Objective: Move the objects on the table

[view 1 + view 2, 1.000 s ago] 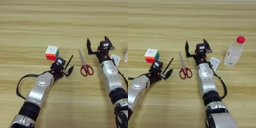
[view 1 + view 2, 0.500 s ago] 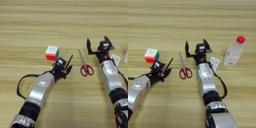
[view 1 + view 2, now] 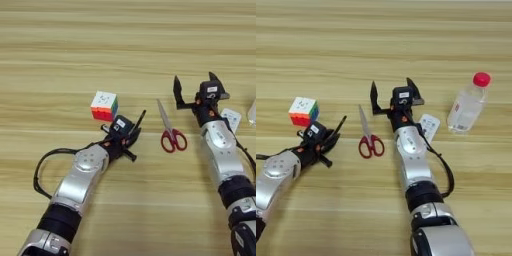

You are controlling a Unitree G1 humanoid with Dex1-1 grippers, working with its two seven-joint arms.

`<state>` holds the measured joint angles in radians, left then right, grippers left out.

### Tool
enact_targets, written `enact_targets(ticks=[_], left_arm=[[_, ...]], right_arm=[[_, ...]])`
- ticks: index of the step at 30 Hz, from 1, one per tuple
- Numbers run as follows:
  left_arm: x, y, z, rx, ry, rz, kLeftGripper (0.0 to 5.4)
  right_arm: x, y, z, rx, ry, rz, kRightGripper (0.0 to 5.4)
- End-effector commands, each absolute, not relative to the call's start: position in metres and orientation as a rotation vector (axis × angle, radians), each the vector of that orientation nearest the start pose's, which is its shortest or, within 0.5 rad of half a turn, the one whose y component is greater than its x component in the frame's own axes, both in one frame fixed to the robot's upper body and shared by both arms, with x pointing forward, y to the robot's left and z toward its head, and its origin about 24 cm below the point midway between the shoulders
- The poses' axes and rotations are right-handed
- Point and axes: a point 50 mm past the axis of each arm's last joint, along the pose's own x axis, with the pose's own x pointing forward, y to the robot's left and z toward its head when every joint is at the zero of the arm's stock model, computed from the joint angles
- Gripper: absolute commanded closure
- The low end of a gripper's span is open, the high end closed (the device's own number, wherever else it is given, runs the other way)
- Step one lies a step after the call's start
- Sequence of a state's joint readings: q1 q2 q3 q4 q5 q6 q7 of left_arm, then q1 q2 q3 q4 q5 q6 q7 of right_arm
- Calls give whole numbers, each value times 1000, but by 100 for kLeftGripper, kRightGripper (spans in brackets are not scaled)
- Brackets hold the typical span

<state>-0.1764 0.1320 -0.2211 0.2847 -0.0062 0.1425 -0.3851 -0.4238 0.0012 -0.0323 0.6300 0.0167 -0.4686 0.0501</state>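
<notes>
My right gripper grabs the scissors' red handles next, since the scissors' pointed blades lie bare on the tabletop.
A multicoloured puzzle cube (image 3: pixel 104 106) sits left of centre on the wooden table (image 3: pixel 125 45). Just below and right of it, my left gripper (image 3: pixel 128 137) is shut on a thin black pen (image 3: pixel 141 118) that sticks up and to the right. Red-handled scissors (image 3: pixel 170 132) lie in the middle, blades pointing away. My right gripper (image 3: pixel 196 90) is raised to their right, open and holding nothing. A white remote control (image 3: pixel 428 125) lies partly under the right forearm. A clear red-capped bottle (image 3: pixel 468 105) stands at the right.
A black cable (image 3: pixel 45 165) loops beside my left forearm. Bare planks stretch across the far half of the table.
</notes>
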Motion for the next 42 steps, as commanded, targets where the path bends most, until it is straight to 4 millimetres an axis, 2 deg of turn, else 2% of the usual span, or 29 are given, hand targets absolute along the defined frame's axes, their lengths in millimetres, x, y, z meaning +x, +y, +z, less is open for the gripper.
enact_targets(ticks=[1, 7, 21, 33, 42], left_arm=[[257, 115, -20, 175, 423, -581, 474], [257, 115, -21, 174, 423, -580, 517], [258, 115, -20, 168, 420, -576, 517], [259, 115, -13, 125, 381, -586, 517], [264, 113, 4, 84, 297, -585, 517]], right_arm=[[322, -122, 57, 8, -243, 125, 0], [322, -122, 57, 8, -243, 125, 0], [322, -122, 57, 6, -243, 125, 0], [322, -123, 57, 6, -243, 125, 0], [322, -123, 57, 5, -243, 124, 0]])
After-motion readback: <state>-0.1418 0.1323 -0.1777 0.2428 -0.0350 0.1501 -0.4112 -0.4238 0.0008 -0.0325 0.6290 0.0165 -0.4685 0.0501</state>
